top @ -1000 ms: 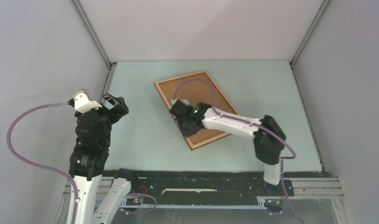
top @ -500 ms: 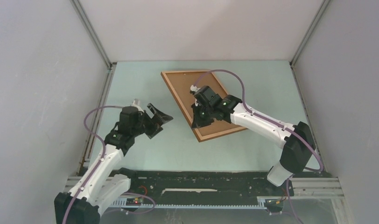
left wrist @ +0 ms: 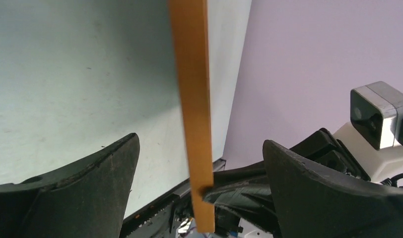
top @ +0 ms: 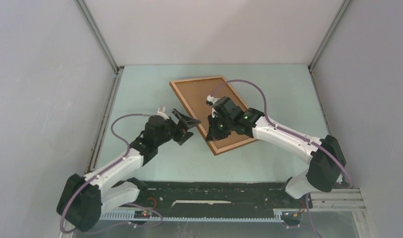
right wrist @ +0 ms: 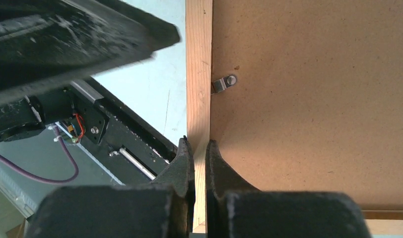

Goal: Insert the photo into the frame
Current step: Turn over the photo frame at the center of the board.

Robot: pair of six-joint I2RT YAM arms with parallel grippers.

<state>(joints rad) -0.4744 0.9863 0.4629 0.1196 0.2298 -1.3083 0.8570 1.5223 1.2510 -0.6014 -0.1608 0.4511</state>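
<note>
The left gripper grabs the frame by its long wooden bar (top: 200,130) next, so that the right gripper can let go of that bar and move to the frame's short side.
The frame (top: 191,85) is a thin light wooden rectangle with its brown backing board (top: 209,96) facing up, held tilted above the table. My right gripper (top: 213,130) is shut on the frame's left rail (right wrist: 198,74) near the near corner. My left gripper (top: 188,125) is open, its fingers (left wrist: 95,188) on either side of the frame's edge (left wrist: 192,99), not touching it. A small metal clip (right wrist: 223,84) sits on the backing board by the rail. The photo is not visible in any view.
The pale green table (top: 140,99) is walled by grey panels left, right and back. A black rail (top: 214,191) with the arm bases runs along the near edge. The right arm's purple cable (top: 239,82) loops over the frame.
My left arm has swung right from the left wall until its open fingers straddle the frame's edge. My right gripper has turned and lifted the frame, shifting it slightly.
</note>
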